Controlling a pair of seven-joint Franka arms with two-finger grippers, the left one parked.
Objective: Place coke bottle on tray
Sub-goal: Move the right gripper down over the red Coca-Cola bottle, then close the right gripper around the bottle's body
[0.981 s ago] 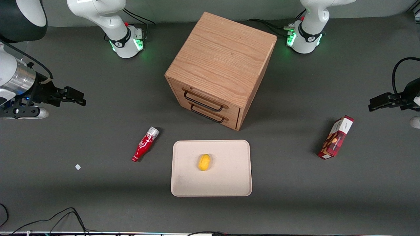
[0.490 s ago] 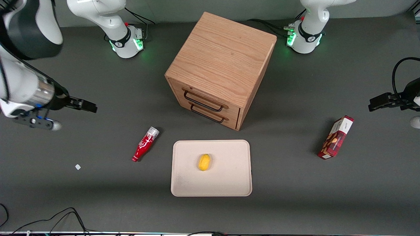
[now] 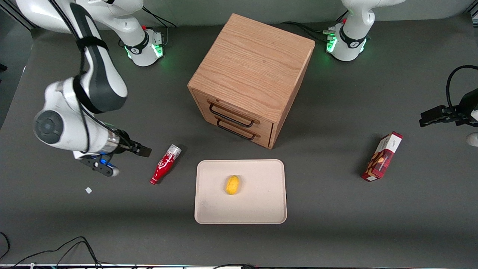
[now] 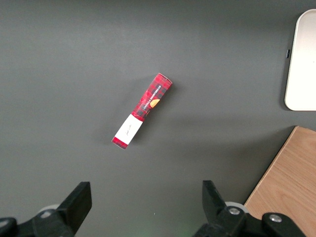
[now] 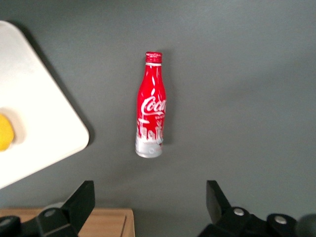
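Observation:
My right gripper should next grab the bottle by its red body with the white script (image 3: 165,164), so that it can place the coke bottle on the tray (image 3: 261,209).
The coke bottle (image 3: 165,164) lies on its side on the dark table, red with white script and a silver end, beside the tray's end toward the working arm. It shows whole in the right wrist view (image 5: 151,123). The cream tray (image 3: 261,209) lies in front of the wooden cabinet, nearer the front camera, with a yellow lemon (image 3: 232,185) on it; a corner of it shows in the right wrist view (image 5: 54,128). My right gripper (image 3: 143,151) hangs above the table close beside the bottle, toward the working arm's end. Its fingers (image 5: 81,202) stand wide apart and hold nothing.
A wooden drawer cabinet (image 3: 250,78) with two black handles stands mid-table, farther from the front camera than the tray. A red-and-white snack box (image 3: 381,157) lies toward the parked arm's end. A small white scrap (image 3: 88,190) lies near the working arm's end.
My right arm has swung in from the table's edge toward the bottle and come lower. The gripper now hangs close beside the bottle. The bottle, tray and lemon have not moved.

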